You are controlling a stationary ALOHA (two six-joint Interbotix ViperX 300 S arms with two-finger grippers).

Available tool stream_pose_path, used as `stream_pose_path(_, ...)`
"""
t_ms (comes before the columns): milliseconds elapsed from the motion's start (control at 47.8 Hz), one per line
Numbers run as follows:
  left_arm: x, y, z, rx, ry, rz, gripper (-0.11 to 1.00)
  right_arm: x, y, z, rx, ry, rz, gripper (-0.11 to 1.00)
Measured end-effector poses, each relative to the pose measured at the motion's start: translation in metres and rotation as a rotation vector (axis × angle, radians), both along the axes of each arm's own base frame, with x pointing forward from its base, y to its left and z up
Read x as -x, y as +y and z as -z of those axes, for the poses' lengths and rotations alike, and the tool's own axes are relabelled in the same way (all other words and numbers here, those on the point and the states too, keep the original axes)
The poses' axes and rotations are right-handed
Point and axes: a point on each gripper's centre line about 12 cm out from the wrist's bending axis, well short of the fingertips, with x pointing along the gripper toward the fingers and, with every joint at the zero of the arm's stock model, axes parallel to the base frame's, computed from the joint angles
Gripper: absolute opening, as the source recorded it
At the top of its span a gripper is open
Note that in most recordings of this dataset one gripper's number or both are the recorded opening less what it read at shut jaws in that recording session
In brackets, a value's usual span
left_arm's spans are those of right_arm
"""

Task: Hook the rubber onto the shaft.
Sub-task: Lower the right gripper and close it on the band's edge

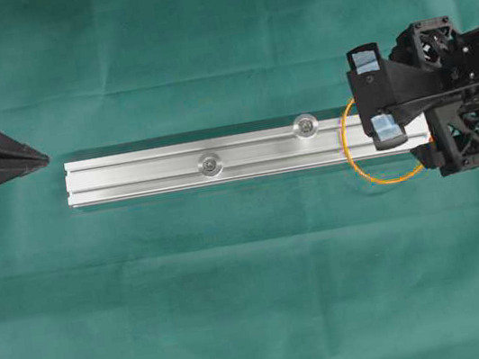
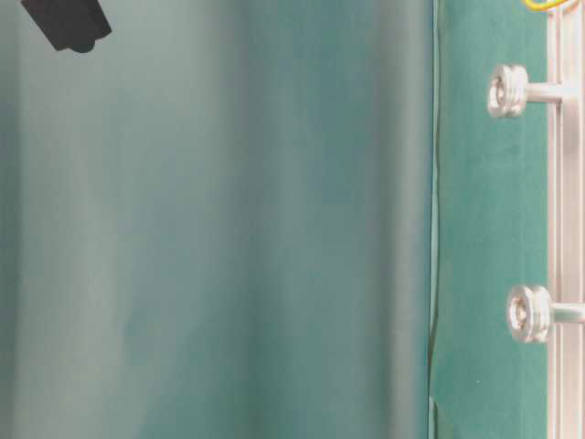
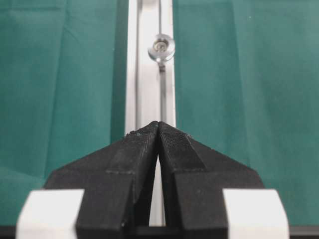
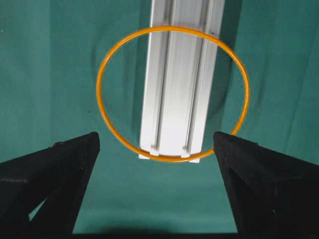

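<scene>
My right gripper grabs the orange rubber band (image 4: 172,159) by its curve over the cloth beside the aluminium bar next, to hook it onto the shaft.
The thin orange rubber band (image 1: 376,177) lies flat around the right end of the aluminium rail (image 1: 147,172), touching neither shaft. In the right wrist view the band (image 4: 98,87) rings the rail end (image 4: 174,99). Two silver shafts stand on the rail: one mid-rail (image 1: 210,164) and one nearer the band (image 1: 306,124). My right gripper (image 1: 367,97) is open above the rail end and the band, its fingers (image 4: 75,149) apart on either side and empty. My left gripper (image 1: 43,159) is shut and empty just off the rail's left end, pointing along it (image 3: 159,124).
Green cloth (image 1: 259,304) covers the table. The table-level view shows both shafts (image 2: 507,90) (image 2: 530,313) sticking out from the rail (image 2: 567,274), and a black finger tip (image 2: 69,23) at top left. The left wrist view shows one shaft (image 3: 161,47) ahead.
</scene>
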Motion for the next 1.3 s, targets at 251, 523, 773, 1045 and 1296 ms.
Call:
stream_pose_path(251, 0.000, 0.000, 0.000, -0.001, 0.000, 0.001, 0.00, 0.000, 0.003, 0.006, -0.017, -0.009, 0.001, 0.99)
stream_pose_path(523, 0.000, 0.000, 0.000, -0.001, -0.002, 0.001, 0.00, -0.002, 0.014, 0.028, -0.048, -0.004, -0.018, 0.99)
stream_pose_path(773, 0.000, 0.000, 0.000, 0.011, -0.002, -0.006, 0.00, -0.003, 0.025, 0.048, -0.077, -0.012, 0.000, 0.99)
stream_pose_path(1045, 0.000, 0.000, 0.000, 0.009, 0.000, -0.005, 0.00, 0.000, 0.037, 0.070, -0.087, -0.006, -0.001, 0.99)
stream_pose_path(1296, 0.000, 0.000, 0.000, 0.008, 0.000, -0.005, 0.00, -0.001, 0.044, 0.086, -0.091, -0.017, -0.012, 0.99)
